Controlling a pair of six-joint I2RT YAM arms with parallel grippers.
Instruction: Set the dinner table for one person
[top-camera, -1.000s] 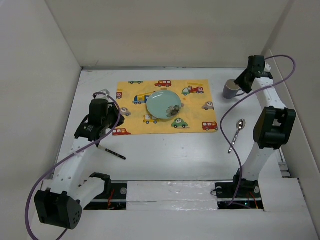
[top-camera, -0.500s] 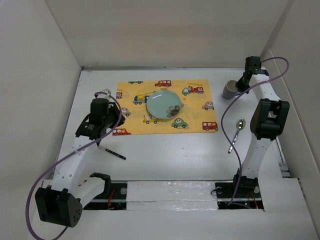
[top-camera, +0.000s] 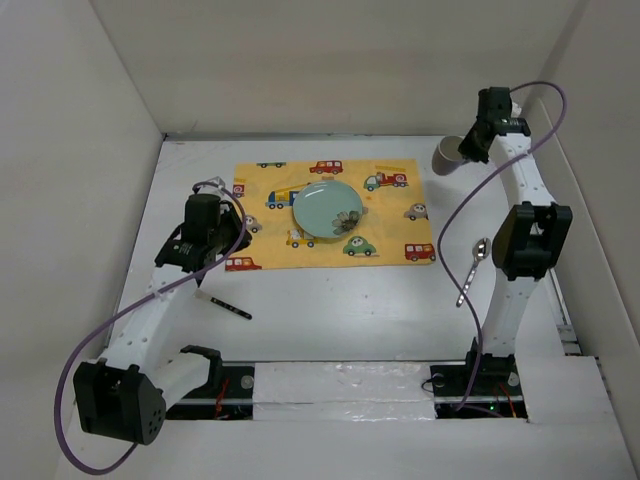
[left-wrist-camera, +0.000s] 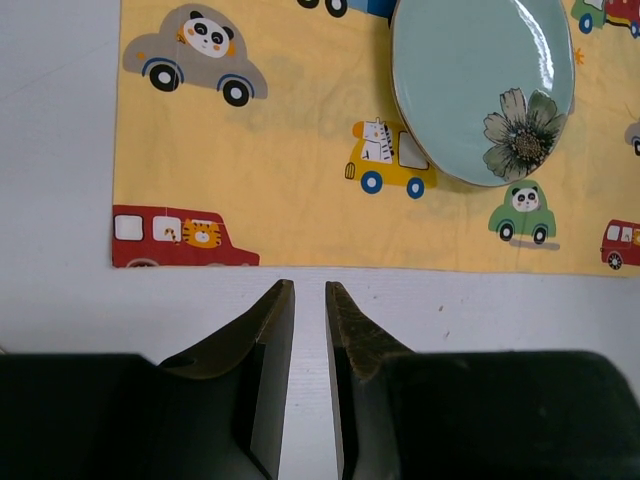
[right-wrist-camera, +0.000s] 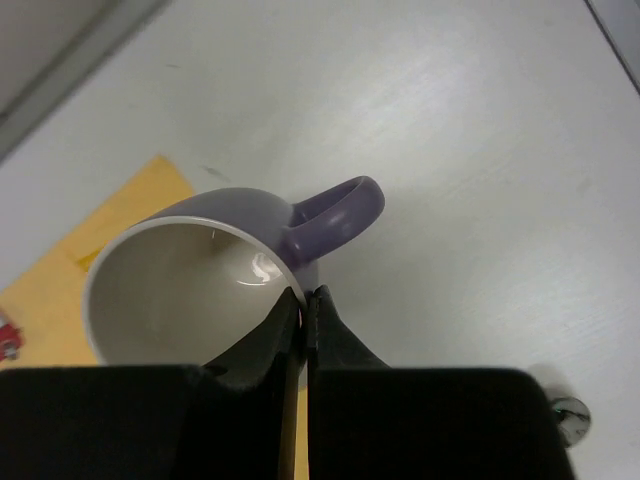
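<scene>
I should keep holding the purple mug with my right gripper, and move it about 11 cm to the left and about 6 cm down to the placemat (top-camera: 390, 215) before I let go. The mug is hanging tilted above bare table, so it would drop short if I let go now.
My right gripper (top-camera: 468, 150) is shut on the rim of a purple mug (top-camera: 447, 157) next to its handle. The mug hangs tilted above the dinner table (top-camera: 340, 310), off the far right corner of the yellow car-print placemat (top-camera: 390, 215). In the right wrist view the mug (right-wrist-camera: 190, 270) shows its white inside, with the gripper (right-wrist-camera: 303, 297) pinching the wall. A pale green flowered plate (top-camera: 328, 210) sits on the placemat. My left gripper (top-camera: 200, 240) hovers by the placemat's near left edge; its fingers (left-wrist-camera: 309, 287) stand narrowly open, with nothing between them.
A metal spoon (top-camera: 474, 268) lies on the table right of the placemat. A thin dark utensil (top-camera: 225, 306) lies near the left arm. White walls enclose the table on three sides. The plate (left-wrist-camera: 480, 90) and placemat (left-wrist-camera: 300, 200) fill the left wrist view.
My right gripper closed on the mug's rim and carried it up and to the left, tilting it. The left arm barely moved.
</scene>
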